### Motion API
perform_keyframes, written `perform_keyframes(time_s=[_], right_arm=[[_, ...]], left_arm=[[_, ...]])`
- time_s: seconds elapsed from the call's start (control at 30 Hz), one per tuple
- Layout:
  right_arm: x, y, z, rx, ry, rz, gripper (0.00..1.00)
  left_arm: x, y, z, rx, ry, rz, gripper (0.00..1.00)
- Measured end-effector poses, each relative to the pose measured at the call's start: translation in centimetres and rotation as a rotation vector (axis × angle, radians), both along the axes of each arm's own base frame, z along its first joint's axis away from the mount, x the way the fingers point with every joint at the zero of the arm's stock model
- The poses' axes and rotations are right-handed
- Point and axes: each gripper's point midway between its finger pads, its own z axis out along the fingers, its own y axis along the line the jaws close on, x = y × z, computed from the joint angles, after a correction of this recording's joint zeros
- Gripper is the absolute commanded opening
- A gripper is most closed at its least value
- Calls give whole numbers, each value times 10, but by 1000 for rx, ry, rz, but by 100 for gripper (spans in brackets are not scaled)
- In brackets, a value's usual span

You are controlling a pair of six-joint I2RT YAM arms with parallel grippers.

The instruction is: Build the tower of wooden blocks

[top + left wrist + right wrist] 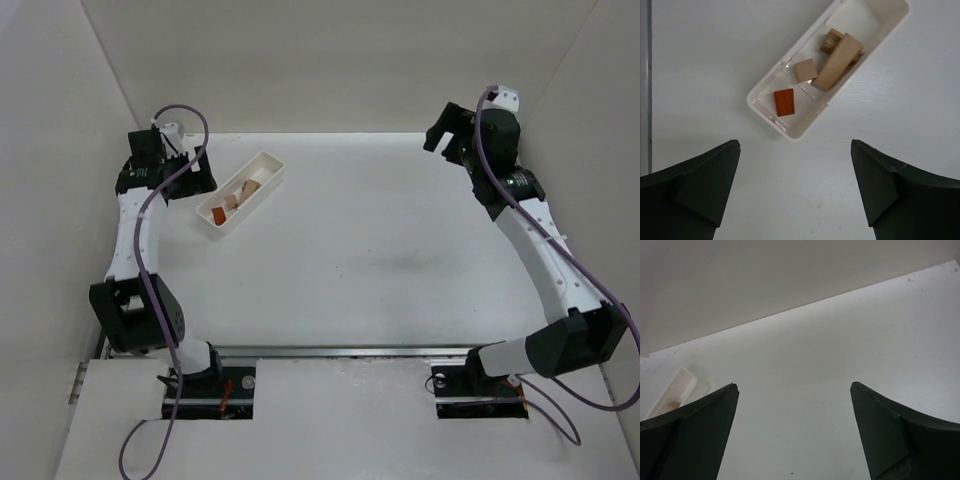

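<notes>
My left gripper should next grab the white tray by its rim, to tip the wood blocks out for the tower.
The wood blocks lie loose in a long white tray at the table's back left. From the left wrist view I make out an orange-red wedge, a small tan cube, a long tan block and a ridged tan piece beneath it. No tower stands on the table. My left gripper hovers open just short of the tray's near end, nothing between its fingers. My right gripper is open and empty, raised at the back right, far from the blocks.
White walls close the table in at the back and on both sides. The tray shows small at the left of the right wrist view. A metal rail runs along the near edge by the arm bases.
</notes>
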Motion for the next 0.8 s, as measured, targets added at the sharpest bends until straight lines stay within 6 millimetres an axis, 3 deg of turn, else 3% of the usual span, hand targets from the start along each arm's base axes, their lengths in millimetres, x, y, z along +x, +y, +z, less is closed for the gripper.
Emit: perform_keyframes(time_s=[0.1,0.27,0.4,0.47,0.8], right_arm=[[-12,18,19,-26,-74,70,100],[-39,32,22,-60,-118,138,100],[-49,33,31,-73,-148,139,100],[-51,34,34,-80,-161,134,100],[-56,42,36,-115,-166,128,100]], left_arm=[[22,17,-28,11,68,30,90],[55,44,-82,1,190,87,86],[54,51,-128,-19,293,123,85],[49,50,-138,-24,313,129,83],[51,56,-154,-20,326,175,59]])
